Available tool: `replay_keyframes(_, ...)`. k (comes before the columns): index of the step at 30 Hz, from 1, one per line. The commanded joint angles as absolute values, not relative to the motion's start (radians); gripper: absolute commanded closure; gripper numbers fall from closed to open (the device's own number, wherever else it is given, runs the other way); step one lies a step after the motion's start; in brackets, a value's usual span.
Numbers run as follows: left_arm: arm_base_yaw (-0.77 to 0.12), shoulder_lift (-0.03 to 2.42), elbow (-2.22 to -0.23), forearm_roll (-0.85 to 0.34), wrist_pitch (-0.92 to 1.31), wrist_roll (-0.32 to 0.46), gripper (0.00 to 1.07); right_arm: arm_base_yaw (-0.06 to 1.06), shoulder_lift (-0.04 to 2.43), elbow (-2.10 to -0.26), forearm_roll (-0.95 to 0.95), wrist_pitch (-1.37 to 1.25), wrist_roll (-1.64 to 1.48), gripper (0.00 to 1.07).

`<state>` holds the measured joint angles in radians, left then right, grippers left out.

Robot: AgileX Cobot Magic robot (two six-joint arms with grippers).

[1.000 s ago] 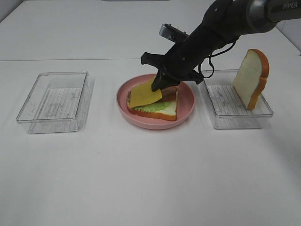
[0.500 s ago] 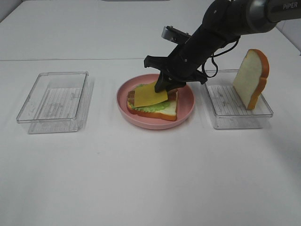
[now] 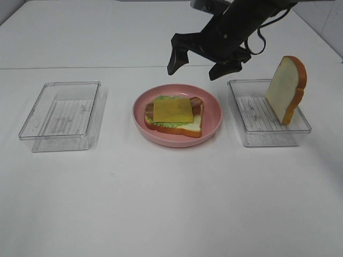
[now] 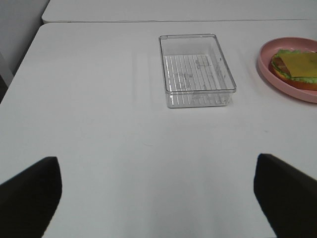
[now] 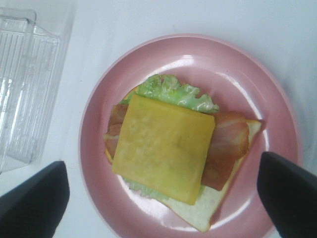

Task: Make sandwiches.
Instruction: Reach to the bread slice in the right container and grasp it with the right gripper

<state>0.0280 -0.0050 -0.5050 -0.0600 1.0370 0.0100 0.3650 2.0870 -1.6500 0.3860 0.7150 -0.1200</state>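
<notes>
The upright bread slice needs to be grabbed next by its crusted top edge (image 3: 296, 63) with my right gripper, to close the half-built sandwich (image 3: 173, 114) on the pink plate.
A half-built sandwich (image 3: 173, 114) lies on the round pink plate (image 3: 213, 120): a bread slice, green lettuce, brown bacon and a yellow cheese square (image 5: 163, 147) on top. It also shows in the left wrist view (image 4: 295, 69). A second bread slice (image 3: 286, 89) stands upright in the right clear tray (image 3: 267, 128). My right gripper (image 3: 199, 61) hovers open and empty above the plate. My left gripper (image 4: 158, 191) is open and empty over bare table, away from the plate; it is out of the high view.
An empty clear tray (image 3: 61, 114) sits left of the plate, also in the left wrist view (image 4: 196, 70). The white table's far edge (image 3: 80, 67) runs behind the trays. The left table edge (image 4: 20, 69) shows in the left wrist view.
My right gripper has let go of the cheese square, which now lies flat on the bacon. The gripper has opened and risen well above the plate.
</notes>
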Motion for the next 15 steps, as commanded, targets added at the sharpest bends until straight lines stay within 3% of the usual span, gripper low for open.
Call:
replay_keyframes(1, 0.023, -0.025, -0.499, -0.060, 1.034, 0.010, 0.09, 0.363, 1.997, -1.647, 0.319, 0.793, -0.114, 0.09)
replay_keyframes(10, 0.023, -0.025, -0.499, -0.060, 1.034, 0.012, 0.09, 0.217, 1.925, -1.849, 0.135, 1.114, 0.000, 0.09)
replay_keyframes(15, 0.023, -0.025, -0.499, -0.060, 1.034, 0.012, 0.09, 0.100, 1.930, -1.891, 0.084, 1.122, 0.012, 0.09)
